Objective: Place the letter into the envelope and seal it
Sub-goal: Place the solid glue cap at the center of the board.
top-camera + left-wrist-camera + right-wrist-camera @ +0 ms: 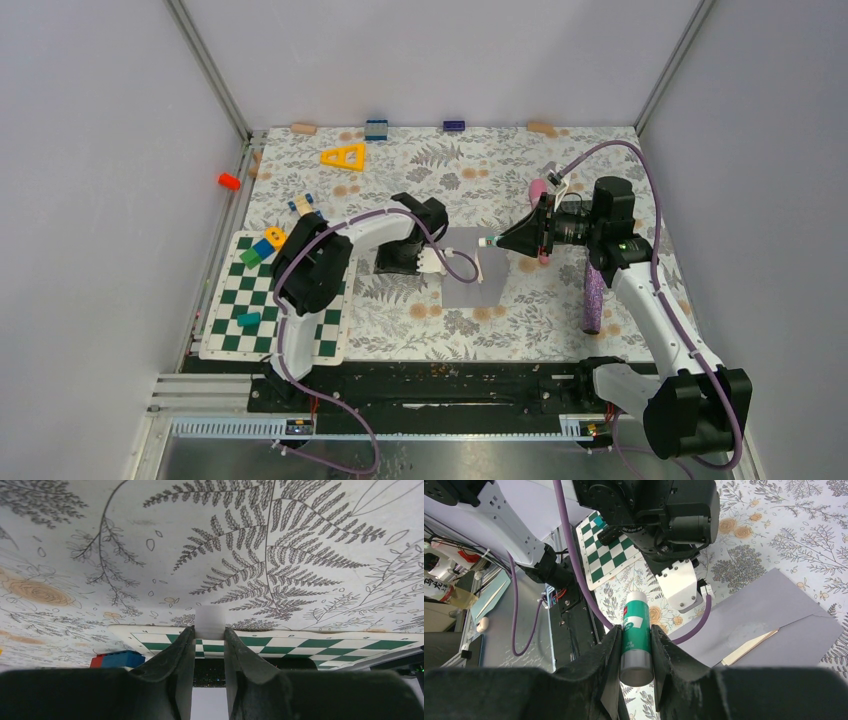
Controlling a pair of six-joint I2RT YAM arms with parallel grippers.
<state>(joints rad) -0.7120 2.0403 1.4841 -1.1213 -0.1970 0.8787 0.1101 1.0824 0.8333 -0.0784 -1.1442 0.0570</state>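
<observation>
Flat floral cloth lies below the small white cap (209, 621), so the cap would land on the cloth: it is time for my left gripper to open.
The grey envelope (478, 288) lies flat on the floral cloth at the middle of the table. In the right wrist view the envelope (774, 612) shows a thin tan strip of the letter (751, 647) at its mouth; the rest of the letter is hidden inside. My right gripper (512, 240) is shut on a green glue stick (636, 625), whose white tip (487, 242) points left. My left gripper (388, 262) sits just left of the envelope and is shut on a small white cap (209, 621).
A green-and-white chessboard (262, 300) with coloured blocks (262, 245) lies at the left. A purple roller (593, 300) lies right of the envelope. A yellow triangle (343, 156), small blocks along the back edge and an orange piece (228, 181) are farther off.
</observation>
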